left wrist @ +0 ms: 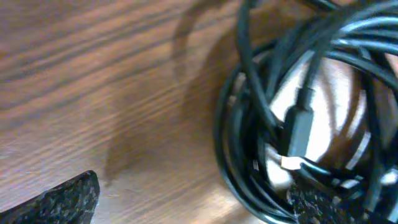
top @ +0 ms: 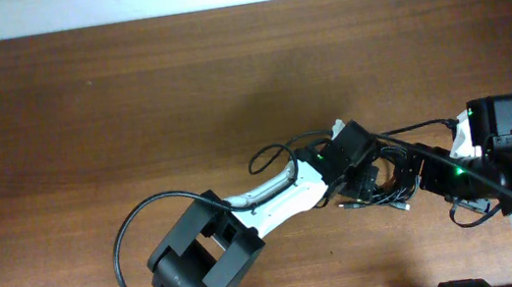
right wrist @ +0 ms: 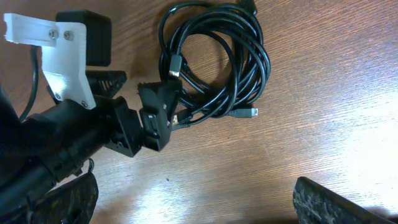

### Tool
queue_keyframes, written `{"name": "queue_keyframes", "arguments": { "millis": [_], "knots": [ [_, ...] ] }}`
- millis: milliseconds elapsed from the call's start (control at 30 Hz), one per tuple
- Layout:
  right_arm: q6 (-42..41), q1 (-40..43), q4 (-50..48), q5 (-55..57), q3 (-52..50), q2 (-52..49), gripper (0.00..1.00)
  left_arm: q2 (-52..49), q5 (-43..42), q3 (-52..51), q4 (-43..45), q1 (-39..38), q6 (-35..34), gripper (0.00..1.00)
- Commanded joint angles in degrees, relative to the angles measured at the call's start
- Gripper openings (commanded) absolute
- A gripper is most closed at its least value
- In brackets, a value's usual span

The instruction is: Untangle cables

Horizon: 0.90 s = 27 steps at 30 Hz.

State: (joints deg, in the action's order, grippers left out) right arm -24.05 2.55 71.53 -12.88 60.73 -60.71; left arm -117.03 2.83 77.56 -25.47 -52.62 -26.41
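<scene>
The left gripper should grab the coil of cables by its nearest edge next, so that the opposite side stays free for the right gripper to untangle.
The cables [right wrist: 217,62] are several thin black cords coiled in one bundle on the wooden table, with small plug ends [right wrist: 247,112] sticking out. In the overhead view the bundle [top: 391,190] lies right of centre, between the two arms. My left gripper [left wrist: 193,202] is open. One of its fingers [left wrist: 323,202] rests at the coil's edge against the cables [left wrist: 298,93], the other [left wrist: 62,199] over bare wood. My right gripper [right wrist: 199,199] hovers just short of the bundle, open, with only table between its fingers. It looks onto the left gripper [right wrist: 134,90].
The table [top: 131,100] is dark wood and ends at a white wall at the back. The left arm's own thick black wire [top: 131,249] loops out at the lower left, another loop [top: 268,157] near its wrist. The right arm's wrist and gripper are at the right.
</scene>
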Motion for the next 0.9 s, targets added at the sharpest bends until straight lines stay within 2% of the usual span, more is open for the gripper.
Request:
{"name": "queue_keyframes", "arguments": {
  "millis": [0,267,500,567,800,833,867],
  "knots": [
    [-0.46,0.11,-0.04,-0.37,0.28,0.17,0.99,-2.54,6.51,0.11,-1.66,0.26,-3.89,0.99],
    [-0.46,0.11,0.07,-0.39,0.28,0.17,0.99,-4.31,6.56,0.31,-5.49,2.36,-6.4,0.99],
    [-0.44,0.11,0.04,-0.39,0.31,0.17,0.99,-4.24,6.82,4.44,-17.57,5.57,-8.81,0.99],
    [-0.42,0.11,0.07,-0.39,0.28,0.17,0.99,-4.24,10.12,5.44,-20.48,5.62,-11.45,0.99],
    [-0.42,0.11,0.07,-0.37,0.28,0.17,0.99,-4.24,7.78,5.44,-17.94,5.66,-11.32,0.99],
    [-0.42,0.11,0.07,-0.37,0.28,0.17,0.99,-4.24,7.43,5.44,-17.9,5.66,-11.32,0.96],
    [-0.42,0.11,0.07,-0.37,0.28,0.17,0.99,-4.24,7.5,5.44,-17.9,5.66,-11.32,0.73]
  ]
}}
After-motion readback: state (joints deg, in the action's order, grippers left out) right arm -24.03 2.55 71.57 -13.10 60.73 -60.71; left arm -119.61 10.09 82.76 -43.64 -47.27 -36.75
